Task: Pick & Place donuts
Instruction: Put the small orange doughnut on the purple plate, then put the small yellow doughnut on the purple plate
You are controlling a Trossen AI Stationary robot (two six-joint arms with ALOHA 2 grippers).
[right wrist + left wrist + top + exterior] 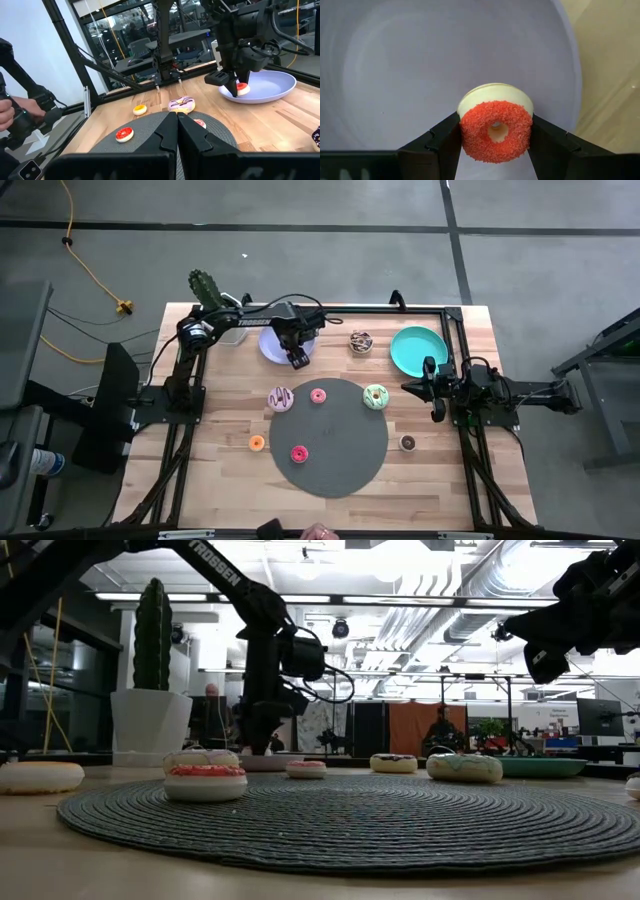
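Observation:
I need to open my left gripper, because the red-iced donut (pixel 496 132) sits low inside the lavender plate's rim (pixel 430 70) in the left wrist view.
My left gripper (pixel 297 359) is over the lavender plate (pixel 272 343) at the far left of the table, shut on a red-iced donut (pixel 495 131). It also shows in the right wrist view (pixel 235 88). My right gripper (pixel 176 117) is shut and empty, waiting above the table's right side near the teal plate (pixel 418 348). On the dark round mat (pixel 340 465) lie a white-purple donut (pixel 281 398), a pink one (pixel 318 395), a green one (pixel 375 396) and a red one (pixel 298 453). An orange donut (pixel 257 443) and a brown one (pixel 408 442) lie on the wood. My left gripper pinches the red-iced donut by its outer rim (pixel 463 131), one finger on each of two opposite sides. The fingers come from above, pointing down. The donut is tipped, its icing facing the wrist and its pale base (pixel 492 94) toward the plate. Whether it touches the plate, I cannot tell.
A potted cactus (pixel 205 288) stands at the far left corner beside the lavender plate. Another dark donut (pixel 361 340) lies between the two plates. A person's hand (pixel 318 532) shows at the table's near edge. Black frame rails run along the table's sides.

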